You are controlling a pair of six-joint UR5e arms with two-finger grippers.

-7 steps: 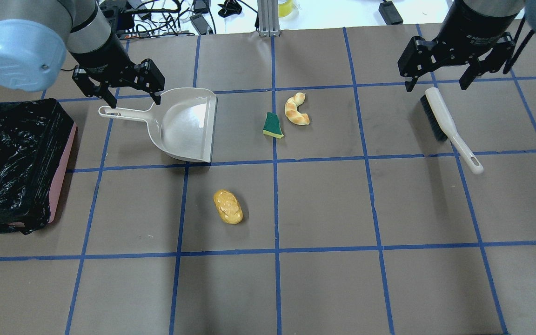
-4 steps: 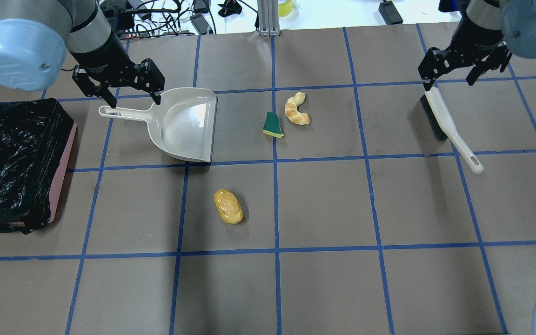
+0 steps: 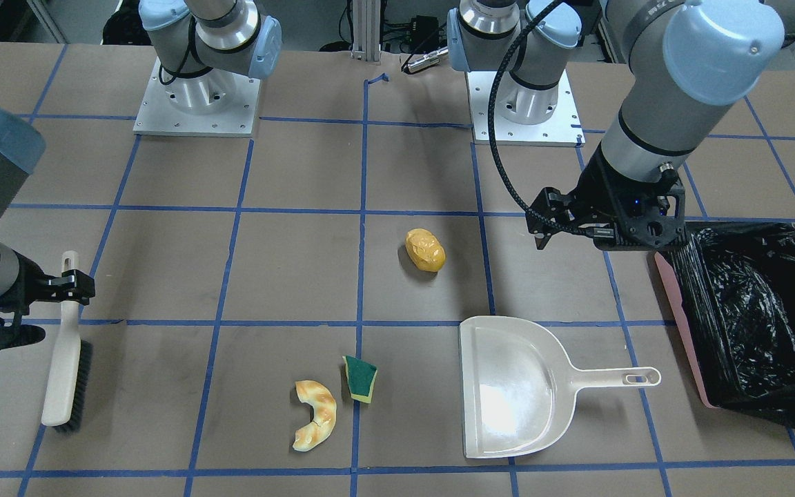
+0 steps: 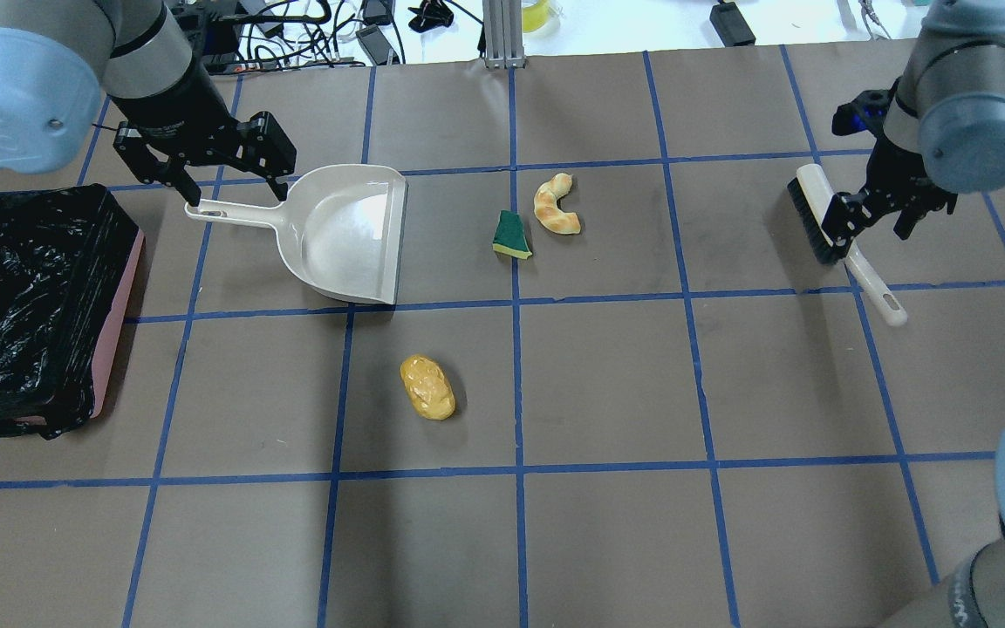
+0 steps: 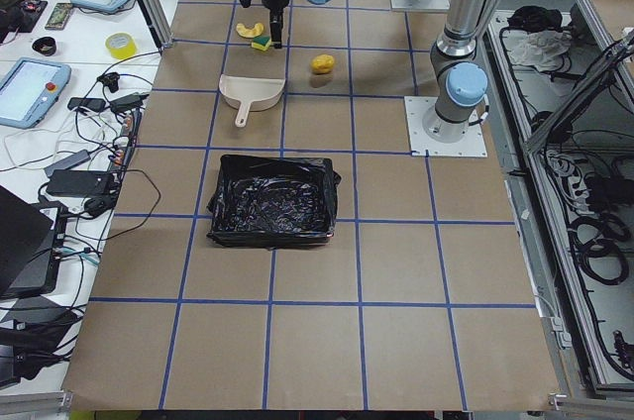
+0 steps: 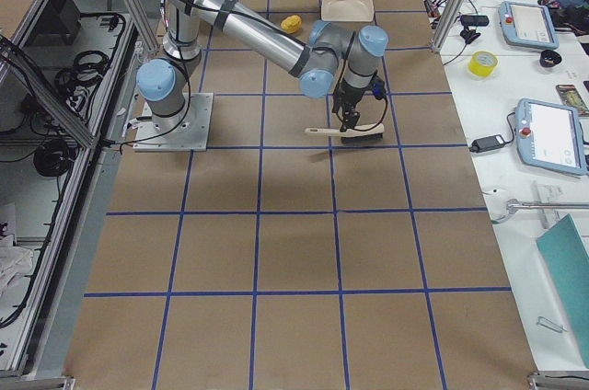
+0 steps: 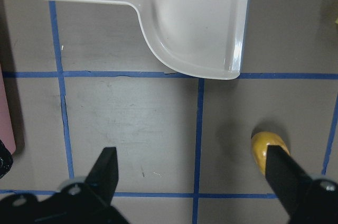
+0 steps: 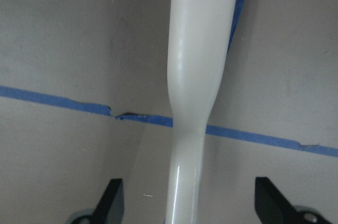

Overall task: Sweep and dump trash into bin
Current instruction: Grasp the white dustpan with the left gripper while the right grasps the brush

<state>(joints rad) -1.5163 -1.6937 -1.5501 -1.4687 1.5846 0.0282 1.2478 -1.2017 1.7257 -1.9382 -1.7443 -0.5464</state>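
Note:
My right gripper grabs the brush by its white handle (image 3: 70,286) next, to sweep the trash onto the dustpan (image 3: 515,389).
The trash lies on the brown table: a yellow-orange potato-like lump (image 4: 427,387), a curved golden bread piece (image 4: 556,206) and a green-and-yellow sponge wedge (image 4: 511,235). The pinkish bin (image 4: 114,305) with its black bag stands at the left edge. My left gripper (image 4: 236,187) is open and empty, above bare table between the bin and the potato-like lump (image 4: 345,235). My right gripper (image 4: 871,228) is open, its fingers (image 8: 111,203) on either side of the white brush (image 8: 198,76) where head narrows into handle, without closing on it.
Blue tape lines grid the table. The dustpan's open edge faces the sponge and bread. The brush (image 3: 66,352) lies bristles sideways near the right edge. Cables and clutter lie beyond the far table edge (image 4: 311,26). The arm bases (image 3: 197,96) stand at the robot's side.
My right gripper has turned, come down and moved from the brush's far end to its neck. My left gripper has shifted slightly left over the bare table. The trash has not moved.

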